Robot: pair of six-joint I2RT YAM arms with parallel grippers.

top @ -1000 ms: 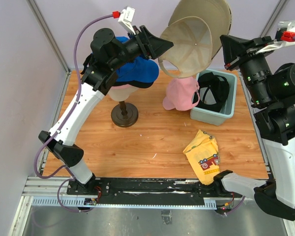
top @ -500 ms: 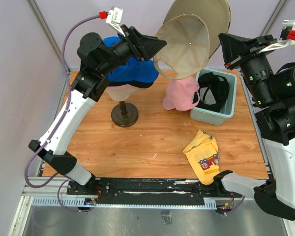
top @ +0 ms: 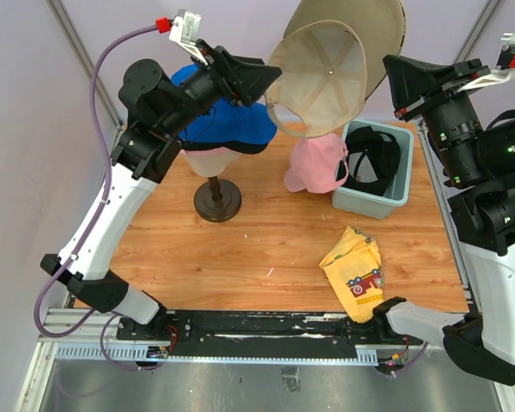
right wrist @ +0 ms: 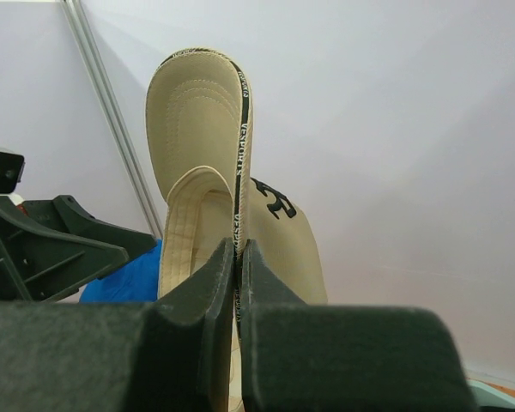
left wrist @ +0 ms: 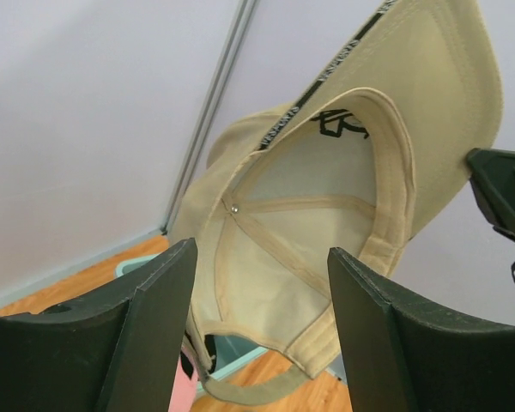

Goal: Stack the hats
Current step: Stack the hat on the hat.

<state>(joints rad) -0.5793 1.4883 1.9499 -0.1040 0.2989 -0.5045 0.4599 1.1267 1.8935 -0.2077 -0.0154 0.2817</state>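
Note:
The left gripper grabs the tan hat (top: 326, 77) by its back-strap edge (top: 279, 121) next, opposite its brim, so its hollow stays free to stack over the blue hat.
A tan hat (top: 326, 77) hangs high above the table's back edge, hollow side toward the camera. My right gripper (top: 393, 86) is shut on its brim (right wrist: 197, 129), the fingers (right wrist: 215, 275) pinching the black-trimmed edge. My left gripper (top: 270, 73) is open just left of the tan hat (left wrist: 300, 223), whose hollow and back strap show between the spread fingers (left wrist: 167, 292) without touching them. A bright blue hat (top: 232, 129) sits on the mannequin head. A pink hat (top: 318, 165) lies on the table. A black hat (top: 373, 154) lies in the bin.
The cream mannequin head (top: 208, 160) stands on a dark round stand (top: 217, 199) at back left, under my left arm. A teal bin (top: 386, 202) sits at back right, against the pink hat. A yellow cloth with red print (top: 356, 273) lies near the front right.
My left arm has lifted and drawn left, carrying its open gripper slightly up and away. The tan hat has risen a little in the right gripper's hold.

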